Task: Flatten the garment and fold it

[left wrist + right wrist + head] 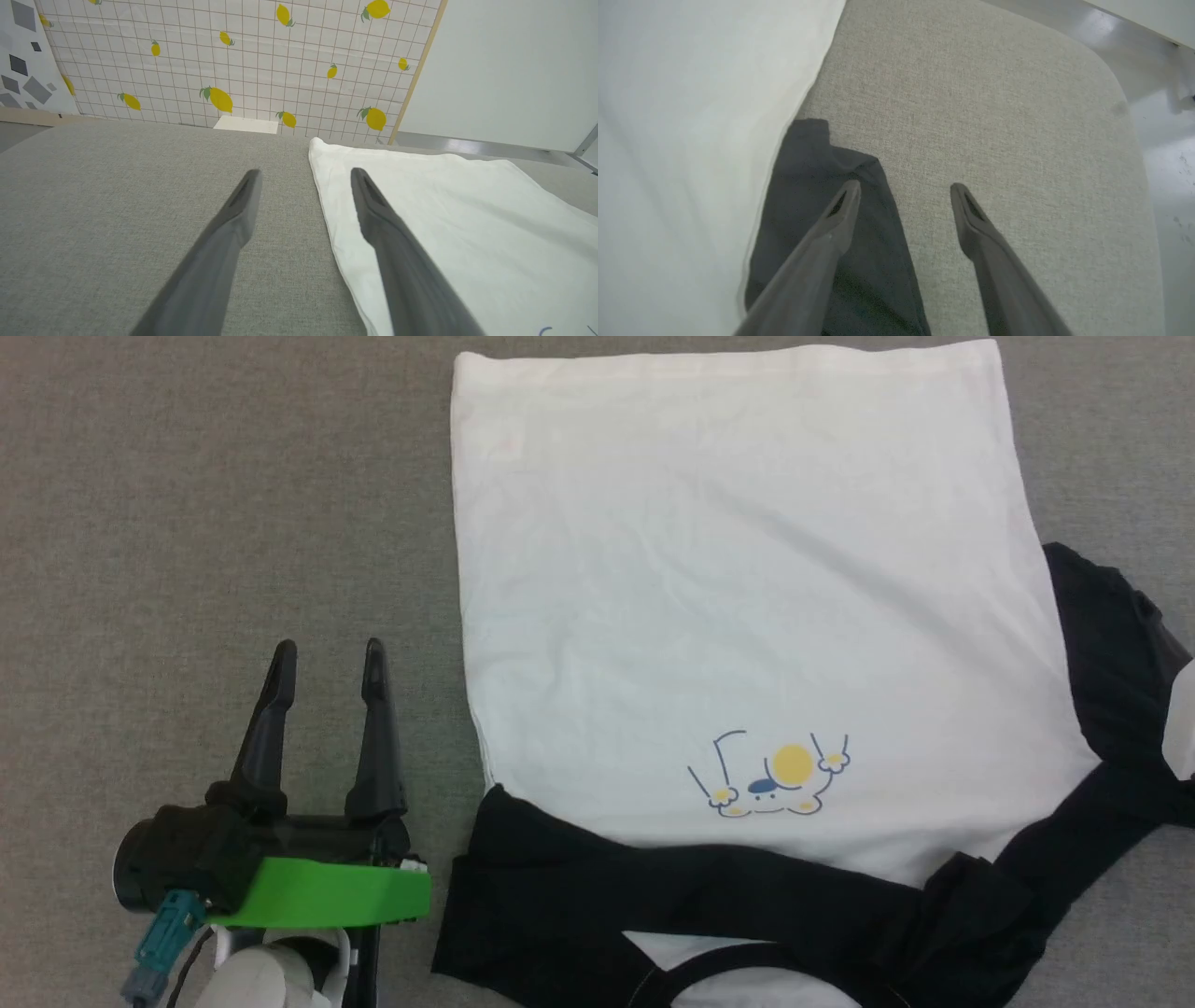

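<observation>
My right gripper should next take the sleeve's end by its free outer edge [1143, 607]. The white body [762, 605] covers the inner side of the sleeve.
The garment [738, 579] lies spread on the grey table [187, 523], hem at the far side, black collar [747, 957] nearest me. Its white body is fairly flat, and the cartoon print [775, 779] faces up. One black sleeve [597, 887] lies folded across the chest. The other sleeve [1102, 644] is bunched along the right side. My left gripper [327, 667] stands open and empty just left of the shirt's edge [444, 210]. My right gripper [906, 189] is open above the end of the black sleeve [817, 186], holding nothing.
Bare grey table stretches left of the garment. A lemon-print grid wall [261, 56] and a small white box [245, 123] stand beyond the far edge. The table's rounded corner and shiny floor [1157, 93] lie to the right.
</observation>
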{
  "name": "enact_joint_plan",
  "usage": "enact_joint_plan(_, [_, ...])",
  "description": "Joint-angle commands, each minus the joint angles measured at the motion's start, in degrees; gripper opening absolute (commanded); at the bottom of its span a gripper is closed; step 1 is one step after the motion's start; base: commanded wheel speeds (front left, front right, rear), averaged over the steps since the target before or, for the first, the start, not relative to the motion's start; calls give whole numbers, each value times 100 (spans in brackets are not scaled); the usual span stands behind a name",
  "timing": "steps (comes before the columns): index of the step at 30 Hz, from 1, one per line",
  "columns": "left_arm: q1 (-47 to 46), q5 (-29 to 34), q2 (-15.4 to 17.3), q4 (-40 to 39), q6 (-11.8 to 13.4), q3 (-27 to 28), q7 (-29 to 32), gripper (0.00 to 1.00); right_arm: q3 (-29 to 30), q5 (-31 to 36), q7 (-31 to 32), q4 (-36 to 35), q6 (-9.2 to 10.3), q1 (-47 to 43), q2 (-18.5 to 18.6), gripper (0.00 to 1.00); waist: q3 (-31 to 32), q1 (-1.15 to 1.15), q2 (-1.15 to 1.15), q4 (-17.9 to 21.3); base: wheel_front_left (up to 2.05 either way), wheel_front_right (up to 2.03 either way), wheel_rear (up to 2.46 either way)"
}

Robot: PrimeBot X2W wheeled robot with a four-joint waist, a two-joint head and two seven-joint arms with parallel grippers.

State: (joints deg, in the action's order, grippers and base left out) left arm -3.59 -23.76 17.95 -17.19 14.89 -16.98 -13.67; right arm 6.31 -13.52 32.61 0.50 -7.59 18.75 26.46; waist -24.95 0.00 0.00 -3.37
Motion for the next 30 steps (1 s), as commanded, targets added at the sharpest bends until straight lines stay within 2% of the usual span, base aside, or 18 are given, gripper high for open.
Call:
enact_joint_plan(1, [-94, 4, -22, 11, -14, 12, -6, 100, -92, -62, -1, 88, 10, 140, 68, 100, -99, 0, 0, -109, 0, 0, 0])
enact_joint_plan(15, [-169, 15, -25, 15, -31, -44, -24, 100, -985, -175, -229, 742, 10, 602, 547, 100, -342, 0, 0, -278, 0, 0, 0])
enact_joint_plan(16, [-178, 16, -27, 20, -29, -50, -23, 100, -1000, -204, -235, 799, 10, 634, 550, 50, -350, 0, 0, -284, 0, 0, 0])
enact_joint_plan(17, [-187, 16, -29, 27, -30, -56, -22, 100, -1046, -216, -234, 833, 10, 651, 570, 5, -352, 0, 0, -291, 0, 0, 0])
enact_joint_plan(18, [-194, 14, -32, 35, -29, -60, -23, 100, -1092, -231, -234, 861, 10, 663, 594, 0, -351, 0, 0, -294, 0, 0, 0])
enact_joint_plan(25, [-179, -18, -39, 130, -20, -53, -33, 100, -967, -266, -525, 1032, 10, 713, 577, 0, -149, 0, 0, -245, 0, 0, 0])
enact_joint_plan(30, [-70, -60, -10, 179, 1, -13, -35, 100, -407, -237, -815, 1112, 10, 649, 349, 0, 233, 0, 0, -132, 0, 0, 0])
